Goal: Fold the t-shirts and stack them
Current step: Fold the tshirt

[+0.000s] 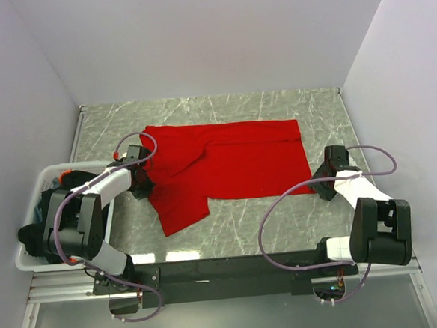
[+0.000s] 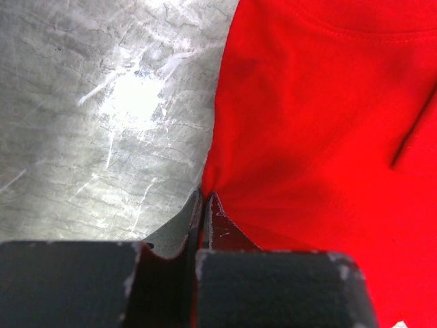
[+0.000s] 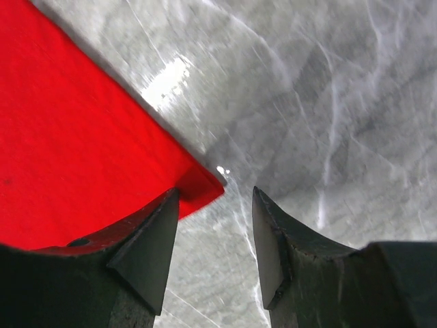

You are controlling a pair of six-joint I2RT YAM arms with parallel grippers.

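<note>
My right gripper closes on the corner next, since that would catch it. The tip of the red t-shirt's corner [image 1: 313, 190] lies between my open fingers, with empty table beyond it.
The red t-shirt [image 1: 230, 163] lies spread on the grey marble table, partly folded, with one flap reaching toward the front at the left. My left gripper [image 1: 143, 178] is at the shirt's left edge; in the left wrist view it [image 2: 203, 195] is shut on the red cloth [image 2: 314, 137]. My right gripper [image 1: 323, 173] is at the shirt's front right corner; in the right wrist view it [image 3: 215, 198] is open, with the shirt corner [image 3: 201, 184] just beside its left finger. Black shirts [image 1: 38, 214] lie in the basket at the left.
A white slotted basket [image 1: 50, 176] stands at the table's left edge, next to the left arm. White walls enclose the table at the back and sides. A black rail [image 1: 233, 268] runs along the near edge.
</note>
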